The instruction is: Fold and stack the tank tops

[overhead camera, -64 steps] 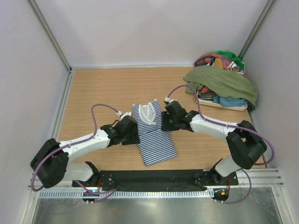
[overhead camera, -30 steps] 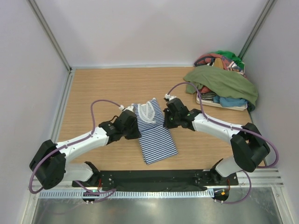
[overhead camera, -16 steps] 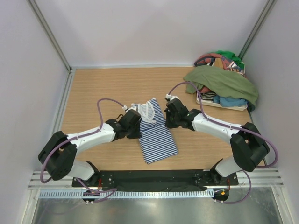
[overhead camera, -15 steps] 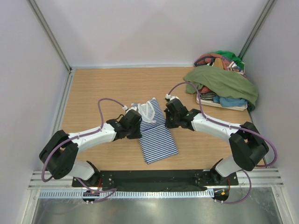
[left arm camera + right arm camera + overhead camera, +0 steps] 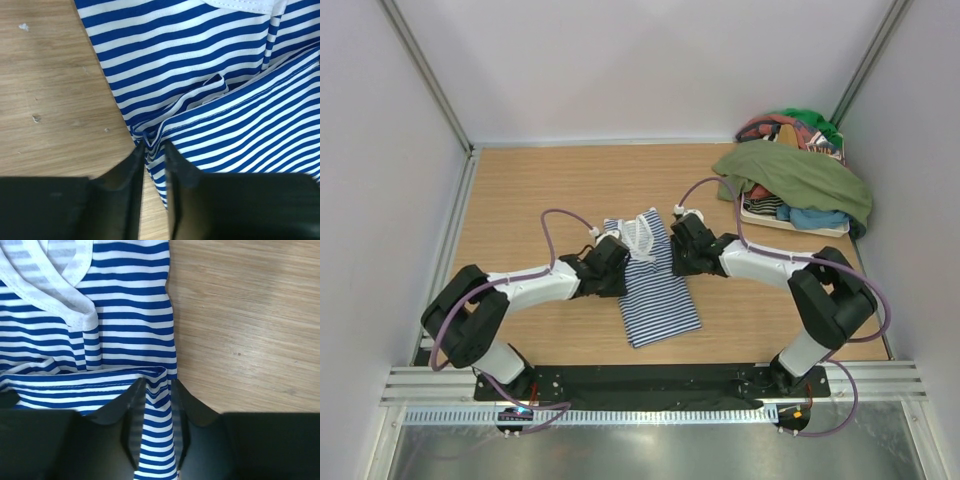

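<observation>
My right gripper needs to fold the tank top's near end over the neck, so it should next grab the right corner [image 5: 676, 273] [image 5: 158, 383] of the folded edge nearest me, opposite my left gripper.
The navy-and-white striped tank top [image 5: 655, 290] lies flat mid-table, neck toward the far side. My left gripper [image 5: 618, 270] is at its left edge and my right gripper [image 5: 678, 260] at its right edge. Seen from the left wrist, the striped cloth [image 5: 225, 75] has a bunched hem fold between the gripper [image 5: 154, 147] tips; the jaws stand slightly apart. Seen from the right wrist, a flat strip of the cloth [image 5: 125, 305] lies between the parted jaws of that gripper [image 5: 159, 385]. The olive green top [image 5: 800, 175] is draped over a pile at the back right.
A white tray [image 5: 820, 230] at the back right holds several mixed garments under the olive top. Grey walls close in the wooden table [image 5: 540, 190] on three sides. The arm bases sit on a black rail [image 5: 650, 385] at the near edge.
Both grippers have crept slightly toward the far side along the striped top's edges. The left arm's elbow swung right. Both pairs of jaws have narrowed but are still a little open.
</observation>
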{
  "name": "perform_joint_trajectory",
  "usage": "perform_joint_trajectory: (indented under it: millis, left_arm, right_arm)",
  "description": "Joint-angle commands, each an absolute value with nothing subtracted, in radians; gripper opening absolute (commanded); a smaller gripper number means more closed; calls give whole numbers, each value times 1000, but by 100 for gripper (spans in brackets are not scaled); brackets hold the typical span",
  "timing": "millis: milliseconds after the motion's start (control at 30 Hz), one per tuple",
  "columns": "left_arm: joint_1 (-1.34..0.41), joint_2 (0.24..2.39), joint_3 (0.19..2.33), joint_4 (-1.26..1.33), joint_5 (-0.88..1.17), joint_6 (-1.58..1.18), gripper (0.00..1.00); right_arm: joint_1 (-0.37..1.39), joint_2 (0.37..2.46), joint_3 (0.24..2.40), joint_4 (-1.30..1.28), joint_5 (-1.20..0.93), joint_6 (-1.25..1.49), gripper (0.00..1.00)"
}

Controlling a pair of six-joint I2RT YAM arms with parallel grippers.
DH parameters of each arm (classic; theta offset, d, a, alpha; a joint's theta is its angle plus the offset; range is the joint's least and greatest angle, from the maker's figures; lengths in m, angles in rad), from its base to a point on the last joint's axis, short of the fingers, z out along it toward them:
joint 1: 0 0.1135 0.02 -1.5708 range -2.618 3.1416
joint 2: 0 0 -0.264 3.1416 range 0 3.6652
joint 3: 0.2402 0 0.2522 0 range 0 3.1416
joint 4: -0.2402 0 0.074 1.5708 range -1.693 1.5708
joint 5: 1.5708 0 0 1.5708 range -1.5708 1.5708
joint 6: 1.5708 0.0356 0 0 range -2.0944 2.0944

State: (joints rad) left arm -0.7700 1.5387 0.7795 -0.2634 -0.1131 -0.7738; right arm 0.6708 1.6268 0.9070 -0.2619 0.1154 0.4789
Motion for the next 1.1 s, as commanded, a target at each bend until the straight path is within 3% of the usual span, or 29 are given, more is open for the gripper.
perform_joint_trajectory:
  millis: [0, 33, 133, 233, 333, 467, 700, 1067]
  left_arm:
    - [-767, 1494, 781, -258, -147, -767, 28]
    - [-765, 1462, 778, -262, -147, -769, 39]
    - [-765, 1392, 770, -296, -155, -770, 54]
    - [-769, 1304, 752, -340, -140, -781, 62]
    - [-791, 1240, 723, -368, -115, -816, 68]
    - [-867, 1131, 649, -385, -101, -896, 67]
    - [-1066, 1051, 572, -384, -146, -1060, 66]
    - [-1250, 1189, 555, -301, -199, -1184, 59]
  right_arm:
    - [664, 1533, 911, -242, 166, 479, 36]
    - [664, 1517, 905, -250, 166, 480, 38]
    - [664, 1441, 878, -274, 155, 485, 50]
    - [666, 1363, 839, -307, 121, 492, 61]
    - [666, 1290, 786, -351, 91, 508, 57]
    - [667, 1194, 690, -388, 31, 540, 54]
    - [673, 1054, 571, -466, -81, 578, 57]
    - [776, 1066, 492, -430, -86, 675, 50]
